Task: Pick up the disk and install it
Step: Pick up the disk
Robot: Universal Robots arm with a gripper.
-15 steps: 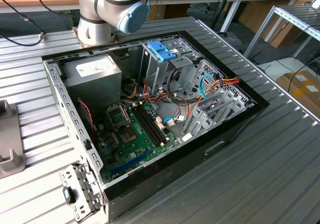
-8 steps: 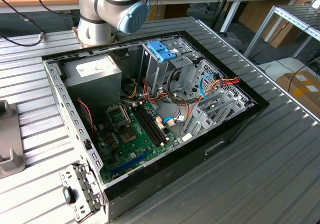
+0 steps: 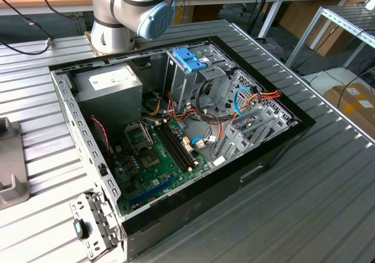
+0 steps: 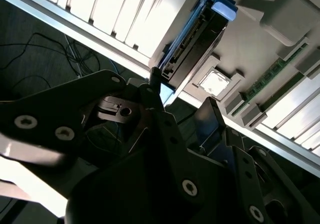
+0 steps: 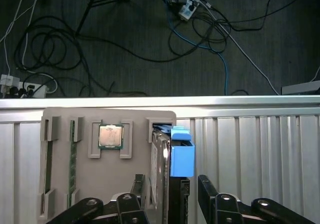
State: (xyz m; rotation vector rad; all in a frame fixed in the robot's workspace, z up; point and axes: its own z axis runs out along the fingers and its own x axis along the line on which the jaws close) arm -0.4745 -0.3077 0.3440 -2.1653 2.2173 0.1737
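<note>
The grey holder wraps the disk's lower edge, so I should grab the disk next across its upright metal body (image 5: 162,174), where both sides are free.
The disk (image 5: 161,176) stands on edge in a slot of a grey holder (image 5: 135,118). It has a dark metal body, and the light-blue carrier (image 5: 181,154) runs along one side. My gripper (image 5: 172,190) is open, one black finger on each side of the disk with small gaps between. In the second wrist view the disk (image 4: 192,47) stands in the holder just beyond my gripper (image 4: 182,102). The open computer case (image 3: 281,143) lies on the metal table in the exterior view.
The holder also carries a processor chip (image 5: 110,135) and memory sticks (image 5: 73,159). Inside the case a tall drive cage has a blue-handled carrier (image 3: 190,59) on top. The arm's base (image 3: 126,11) stands behind the case. Cables lie on the floor (image 5: 150,44) past the table edge.
</note>
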